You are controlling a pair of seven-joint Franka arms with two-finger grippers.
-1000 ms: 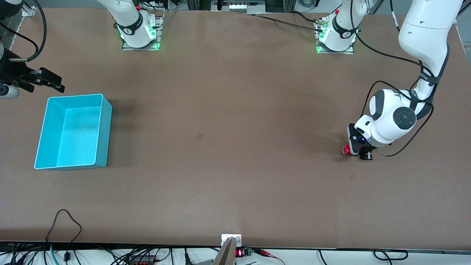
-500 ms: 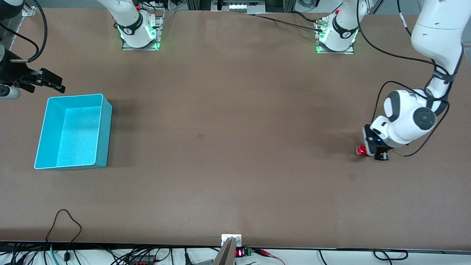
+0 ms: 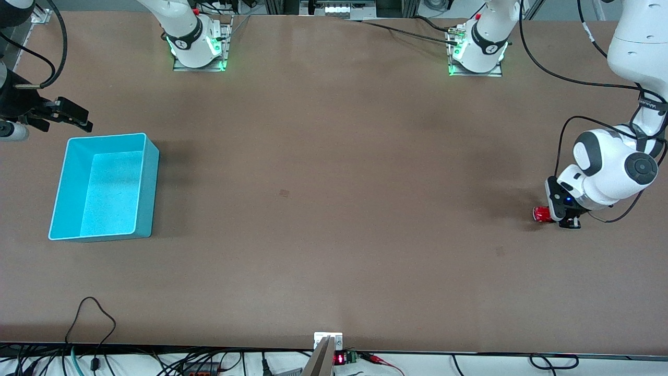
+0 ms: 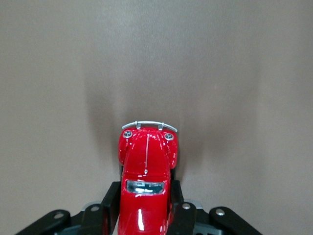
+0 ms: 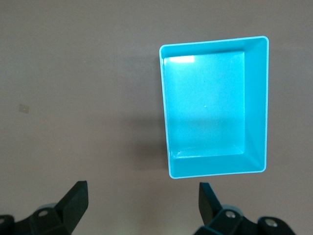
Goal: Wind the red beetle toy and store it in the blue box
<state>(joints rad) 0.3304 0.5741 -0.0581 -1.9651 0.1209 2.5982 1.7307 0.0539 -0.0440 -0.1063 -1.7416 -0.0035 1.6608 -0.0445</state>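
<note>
The red beetle toy is low on the tabletop and would drive off across it toward the blue box, so the robot's left gripper needs to release it now.
The red beetle toy (image 3: 541, 214) sits low on the table at the left arm's end. My left gripper (image 3: 561, 215) is shut on it. In the left wrist view the black fingers (image 4: 111, 205) press both sides of the toy (image 4: 146, 181), its silver bumper pointing away from the gripper. The blue box (image 3: 104, 187) stands empty at the right arm's end. My right gripper (image 3: 70, 116) is open and empty, up in the air beside the box's edge nearest the bases. The right wrist view shows the box (image 5: 215, 105) and the spread fingers (image 5: 73, 200).
The brown table (image 3: 334, 209) is bare between the toy and the box. Both arm bases (image 3: 195, 42) stand along the table's edge farthest from the front camera. Cables and a small device lie along the edge nearest the front camera.
My left gripper has dragged the red beetle toy along the table toward the left arm's end, away from the box. The right arm has not moved.
</note>
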